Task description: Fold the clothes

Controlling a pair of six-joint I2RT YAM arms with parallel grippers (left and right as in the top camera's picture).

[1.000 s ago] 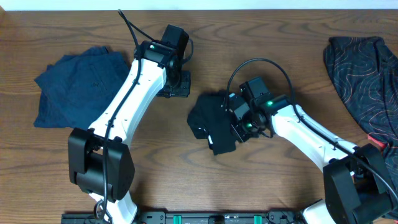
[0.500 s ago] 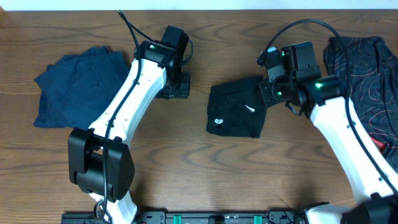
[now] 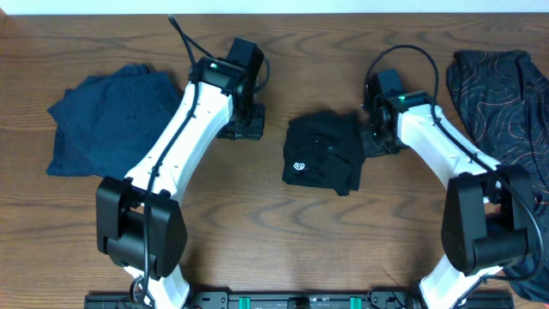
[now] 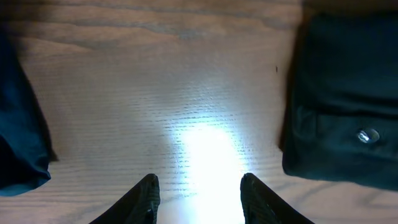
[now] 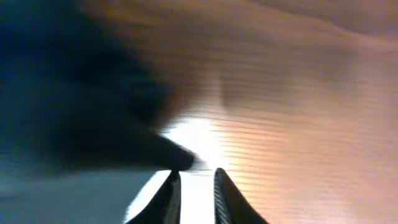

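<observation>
The black trousers (image 3: 322,154) should be grabbed next by my right gripper at the bundle's nearest loose edge, so that I can draw fabric out to fold.
The black trousers (image 3: 322,154) lie folded into a compact bundle at the table's middle, with a white round logo (image 3: 299,166) facing up. My right gripper (image 3: 371,142) sits low at the bundle's right edge. In the right wrist view its jaws (image 5: 196,174) stand slightly apart with only bright table between them, and the black fabric (image 5: 74,106) lies blurred just left of the fingertips. My left gripper (image 3: 244,127) hovers left of the bundle, open and empty (image 4: 199,180) over bare wood, with the trousers (image 4: 342,106) to its right.
A navy-blue garment (image 3: 107,116) lies crumpled at the far left, its edge showing in the left wrist view (image 4: 18,137). Dark blue fabric with thin pale wavy lines (image 3: 506,94) lies along the right side. The wooden table (image 3: 257,232) shows bare along the front.
My right gripper carried the trousers' edge rightwards, laying the fold over, then dropped to the bundle's right edge and parted its jaws off the fabric. The left arm barely moved.
</observation>
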